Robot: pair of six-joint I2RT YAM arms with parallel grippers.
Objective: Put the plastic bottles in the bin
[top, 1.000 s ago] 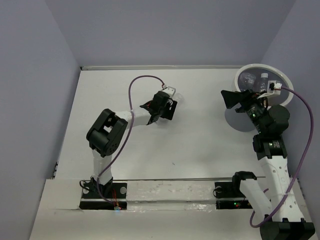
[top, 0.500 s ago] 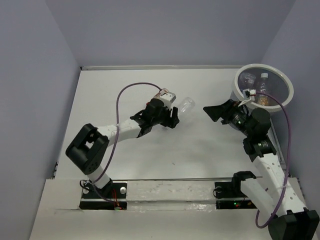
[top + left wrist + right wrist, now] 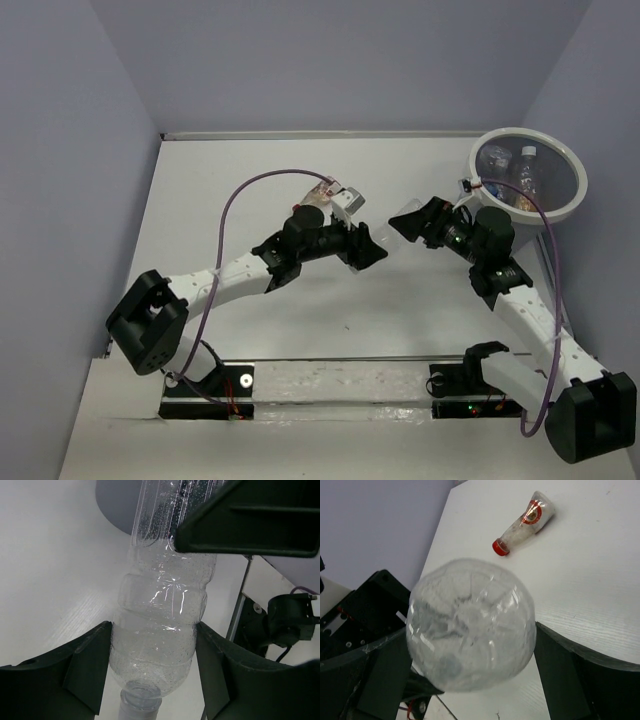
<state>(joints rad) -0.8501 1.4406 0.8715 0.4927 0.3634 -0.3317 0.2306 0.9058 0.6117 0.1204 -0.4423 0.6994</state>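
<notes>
The right gripper needs to close on the bottle: the gripper's finger reaches well along the bottle's side and its base (image 3: 471,626) is between the robot's fingers, so closing now would hold the bottle.
A plain clear plastic bottle (image 3: 388,234) hangs above the table's middle with my left gripper (image 3: 370,246) shut on it. In the left wrist view both fingers press the bottle (image 3: 160,625) near its shoulder, cap toward the camera. My right gripper (image 3: 413,222) is open, its fingers standing on either side of the bottle's base (image 3: 470,650). A red-capped bottle (image 3: 525,522) lies on the table beyond. The bin (image 3: 574,172) stands at the far right, with an orange-filled bottle (image 3: 523,178) and a clear one (image 3: 495,157) inside.
Purple walls close in the white table (image 3: 230,210) on three sides. Purple cables loop over both arms. The arm bases and a rail (image 3: 340,358) run along the near edge.
My left arm has carried the clear bottle to the right. My right gripper has swung left away from the bin, opened wider and come around the bottle's base.
</notes>
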